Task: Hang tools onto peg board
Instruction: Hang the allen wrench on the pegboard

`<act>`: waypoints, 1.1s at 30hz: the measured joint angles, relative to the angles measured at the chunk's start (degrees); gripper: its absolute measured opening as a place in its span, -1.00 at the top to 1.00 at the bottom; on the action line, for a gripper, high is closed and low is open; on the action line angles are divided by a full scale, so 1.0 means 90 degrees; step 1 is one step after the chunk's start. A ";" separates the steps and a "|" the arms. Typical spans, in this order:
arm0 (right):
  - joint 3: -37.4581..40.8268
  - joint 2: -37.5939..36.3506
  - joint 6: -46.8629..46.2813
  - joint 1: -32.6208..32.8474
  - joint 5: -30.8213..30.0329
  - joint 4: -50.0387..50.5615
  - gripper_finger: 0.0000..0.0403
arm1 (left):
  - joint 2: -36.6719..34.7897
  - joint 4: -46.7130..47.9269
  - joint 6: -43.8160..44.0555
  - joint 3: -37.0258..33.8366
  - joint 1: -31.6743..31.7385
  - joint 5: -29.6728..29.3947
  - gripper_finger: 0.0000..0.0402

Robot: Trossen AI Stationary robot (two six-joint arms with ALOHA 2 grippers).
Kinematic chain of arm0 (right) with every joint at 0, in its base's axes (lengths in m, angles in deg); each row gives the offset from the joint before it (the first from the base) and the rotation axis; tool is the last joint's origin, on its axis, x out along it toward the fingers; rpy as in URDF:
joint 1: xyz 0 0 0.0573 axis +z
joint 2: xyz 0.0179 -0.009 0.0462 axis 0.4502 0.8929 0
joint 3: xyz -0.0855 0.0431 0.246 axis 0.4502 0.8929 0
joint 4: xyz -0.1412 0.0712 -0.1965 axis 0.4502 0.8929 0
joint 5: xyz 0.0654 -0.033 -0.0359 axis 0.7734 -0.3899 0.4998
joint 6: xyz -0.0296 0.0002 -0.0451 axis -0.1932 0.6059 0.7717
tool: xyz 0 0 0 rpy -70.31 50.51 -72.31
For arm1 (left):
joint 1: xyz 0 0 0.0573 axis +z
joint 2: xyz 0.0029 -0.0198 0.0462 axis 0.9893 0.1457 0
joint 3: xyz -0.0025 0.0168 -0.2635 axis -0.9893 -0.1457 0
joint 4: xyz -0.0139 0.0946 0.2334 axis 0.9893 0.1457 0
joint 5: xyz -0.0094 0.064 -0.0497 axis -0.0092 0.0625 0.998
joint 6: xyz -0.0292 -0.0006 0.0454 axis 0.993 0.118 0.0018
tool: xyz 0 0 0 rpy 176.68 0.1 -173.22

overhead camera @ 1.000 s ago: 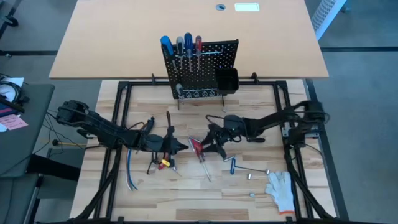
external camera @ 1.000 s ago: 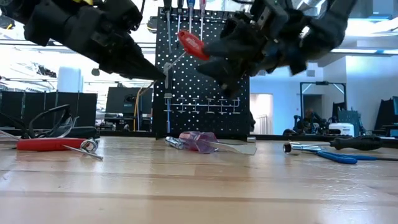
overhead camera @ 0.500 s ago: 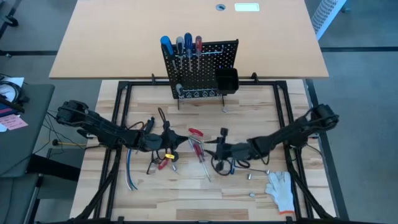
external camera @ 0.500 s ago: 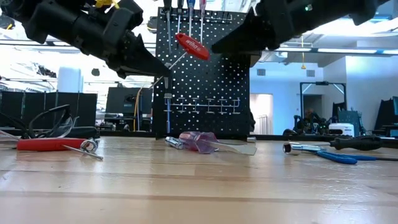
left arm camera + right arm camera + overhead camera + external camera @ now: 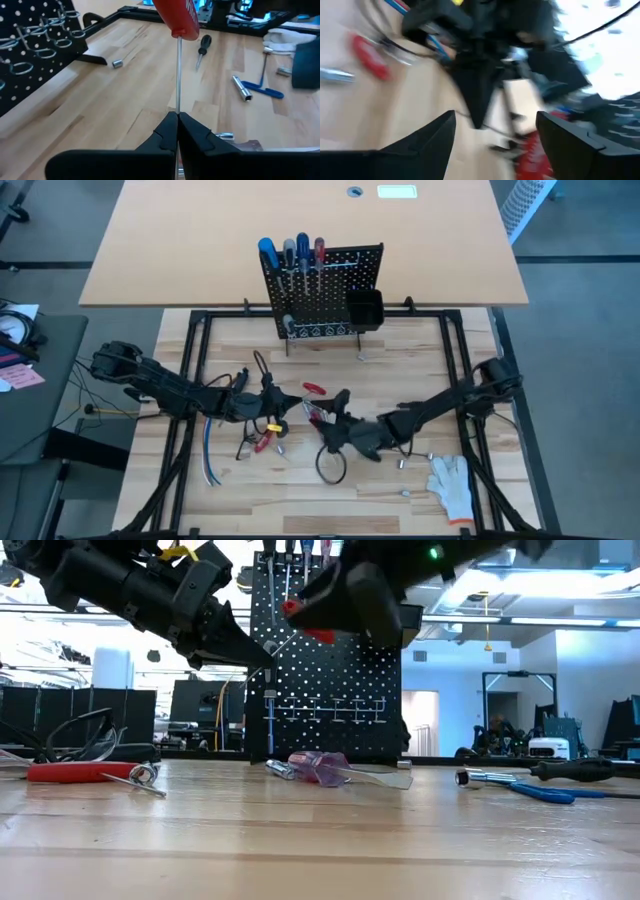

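Note:
My right gripper should grab the allen wrench's red handle [image 5: 314, 388] next, as my left gripper's fingers already crowd its thin stem.
My left gripper [image 5: 285, 402] hovers over the table's middle, shut on a red-handled allen wrench [image 5: 178, 20]. The allen wrench's handle [image 5: 315, 389] points toward the right. My right gripper [image 5: 330, 420] stands close by on its near right, open, with nothing between its fingers [image 5: 427, 142]. In the low view it [image 5: 365, 600] covers part of the red handle [image 5: 305, 625]. The black peg board [image 5: 320, 290] stands upright at the far middle. Several screwdrivers [image 5: 290, 250] hang from its top row. My left gripper pinches the allen wrench's thin metal shaft [image 5: 178, 107] between its two fingertips, about a hand's width below the red handle. The fingers run across the shaft and come slanting down from the table's left. The allen wrench is lifted clear of the table, its handle farthest from the gripper.
Loose tools lie on the wood: a purple-handled screwdriver [image 5: 320, 766], another red-handled allen wrench [image 5: 75, 772], a blue key [image 5: 257, 89], a small black screwdriver [image 5: 202, 46] and sockets [image 5: 117, 63]. A white glove [image 5: 452, 485] lies at the near right, and cables [image 5: 210, 460] trail at the near left.
My right gripper has drawn off the red handle toward the near edge, then gone left, rolling over as it went. My left gripper has kept its place but rolled, and the allen wrench's handle has swung toward the far edge.

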 joint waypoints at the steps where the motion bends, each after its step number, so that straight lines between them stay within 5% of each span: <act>1: -0.0141 0.0093 0.0278 0.0071 -0.0589 0.0001 -0.42 | 0.0000 0.0013 0.0039 0.0000 0.0001 -0.0001 1.00; 4: -0.0521 0.0349 0.0791 0.0175 -0.2168 -0.0013 -0.42 | 0.0000 0.0018 0.0092 0.0000 -0.0006 0.0004 1.00; 6: -0.0666 0.0502 0.0829 0.0122 -0.2580 -0.0001 -0.42 | 0.0000 0.0004 0.0094 0.0000 -0.0007 0.0007 1.00; 24: -0.0923 0.1002 0.0557 -0.0268 -0.2894 0.0174 -0.38 | 0.0000 0.0015 0.0094 0.0001 -0.0007 0.0012 1.00; 33: -0.0929 0.1002 0.0073 -0.0361 -0.2828 0.0198 0.17 | 0.0000 -0.0033 0.0118 0.0002 -0.0007 0.0007 1.00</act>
